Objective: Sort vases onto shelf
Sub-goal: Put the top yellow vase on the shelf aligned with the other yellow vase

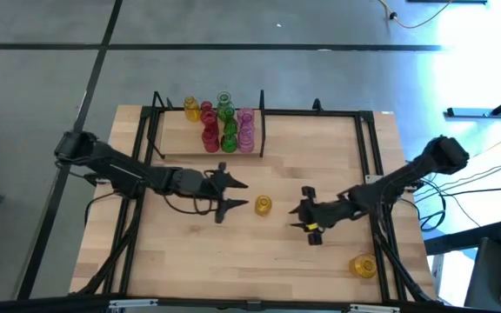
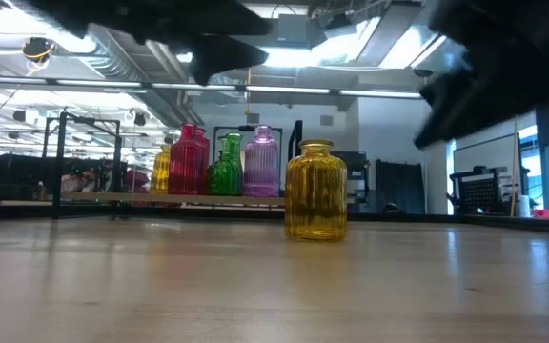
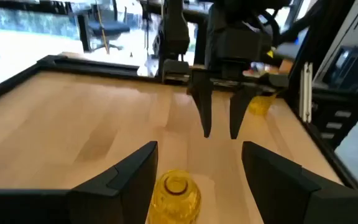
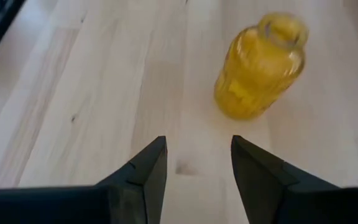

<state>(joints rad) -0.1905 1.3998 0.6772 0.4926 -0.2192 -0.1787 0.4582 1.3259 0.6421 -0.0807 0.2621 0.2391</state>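
The yellow vase belongs with the others on the shelf [image 1: 177, 139]. My left gripper should next grab the vase by its neck [image 1: 263, 201].
A yellow vase [image 1: 263, 205] [image 2: 315, 191] stands upright on its base in the middle of the table. My left gripper [image 1: 243, 196] [image 3: 197, 168] is open just to its left, fingers level and pointing at it; the vase [image 3: 176, 196] shows low between the fingertips, untouched. My right gripper [image 1: 303, 211] [image 4: 197, 155] is open to the vase's right, tipped downward, with the vase [image 4: 260, 65] ahead of its fingers. The shelf [image 1: 177, 139] at the far left holds yellow, red, green and pink vases [image 1: 224, 126] [image 2: 217, 162] standing on its board.
A second yellow vase [image 1: 363, 265] sits near the table's front right corner, by the black frame rod [image 1: 381, 252]. Black rods run along the table's left, far and right sides. Bare wood lies between the shelf and the two grippers.
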